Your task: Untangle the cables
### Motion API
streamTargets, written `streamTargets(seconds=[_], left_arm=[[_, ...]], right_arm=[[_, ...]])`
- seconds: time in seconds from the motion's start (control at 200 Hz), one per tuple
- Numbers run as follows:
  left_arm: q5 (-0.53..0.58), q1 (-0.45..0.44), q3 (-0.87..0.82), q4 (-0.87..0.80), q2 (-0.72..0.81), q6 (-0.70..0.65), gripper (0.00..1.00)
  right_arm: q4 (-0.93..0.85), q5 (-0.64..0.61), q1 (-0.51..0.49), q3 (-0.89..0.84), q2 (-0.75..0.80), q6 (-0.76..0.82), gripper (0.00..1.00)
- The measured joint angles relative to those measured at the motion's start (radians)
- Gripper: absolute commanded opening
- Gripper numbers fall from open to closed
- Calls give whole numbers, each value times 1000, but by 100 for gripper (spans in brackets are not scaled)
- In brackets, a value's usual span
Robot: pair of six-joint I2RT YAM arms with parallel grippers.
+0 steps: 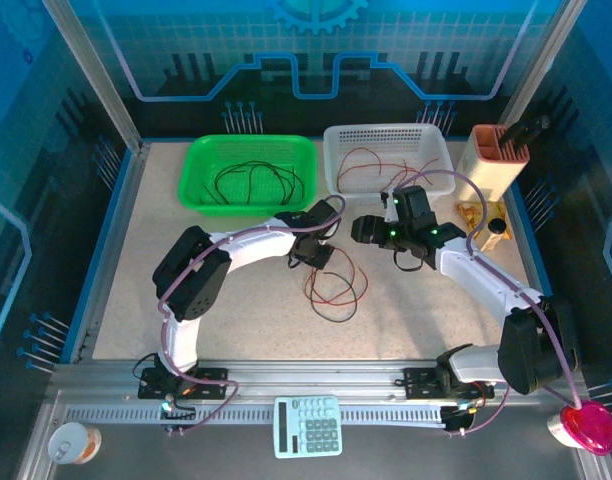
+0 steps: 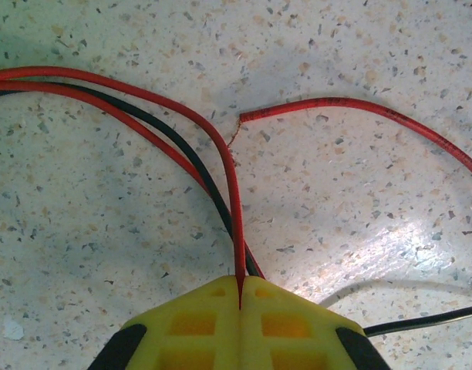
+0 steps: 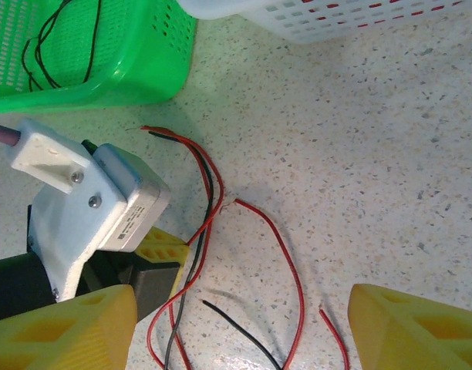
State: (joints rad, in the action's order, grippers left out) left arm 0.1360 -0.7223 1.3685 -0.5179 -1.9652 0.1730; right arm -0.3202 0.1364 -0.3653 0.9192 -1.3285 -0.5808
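Observation:
The robot's right gripper needs to reach past the left gripper next and grab the red cable near its loose end, to untangle it into the white basket.
A small tangle of thin red and black cables (image 1: 333, 287) lies on the speckled table between the two arms. My left gripper (image 2: 241, 282) is low over the table and shut on one red cable (image 2: 234, 196). A black cable (image 2: 191, 158) and a second red strand run beside it under the fingers. A loose red cable (image 2: 359, 105) ends just past them. My right gripper (image 3: 240, 331) hovers open above the tangle, with red and black strands (image 3: 290, 262) on the table between its yellow fingers (image 3: 409, 327). From above, the left gripper (image 1: 321, 255) and right gripper (image 1: 369, 230) are close together.
A green basket (image 1: 248, 141) at the back left holds black cables. Beside it, a white basket (image 1: 386, 130) holds red ones. A beige holder (image 1: 494, 165) stands at the back right. On the front rail are a calculator (image 1: 308, 425), a cup (image 1: 74, 442) and a pink object (image 1: 586, 427).

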Motion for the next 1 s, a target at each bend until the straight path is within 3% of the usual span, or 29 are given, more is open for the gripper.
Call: streamTargets(seconds=[0.175, 0.48, 0.71, 1.0], left_arm=[[-1, 0, 0, 0, 66, -8, 0], [-43, 0, -87, 98, 319, -32, 0], [-92, 0, -185, 191, 384, -47, 0], [-134, 0, -212, 279, 433, -45, 0]], right_arm=[[10, 15, 0, 0, -4, -7, 74], [53, 72, -3, 0, -39, -37, 77], [167, 208, 8, -17, -48, -143, 82], [307, 355, 18, -23, -52, -291, 82]])
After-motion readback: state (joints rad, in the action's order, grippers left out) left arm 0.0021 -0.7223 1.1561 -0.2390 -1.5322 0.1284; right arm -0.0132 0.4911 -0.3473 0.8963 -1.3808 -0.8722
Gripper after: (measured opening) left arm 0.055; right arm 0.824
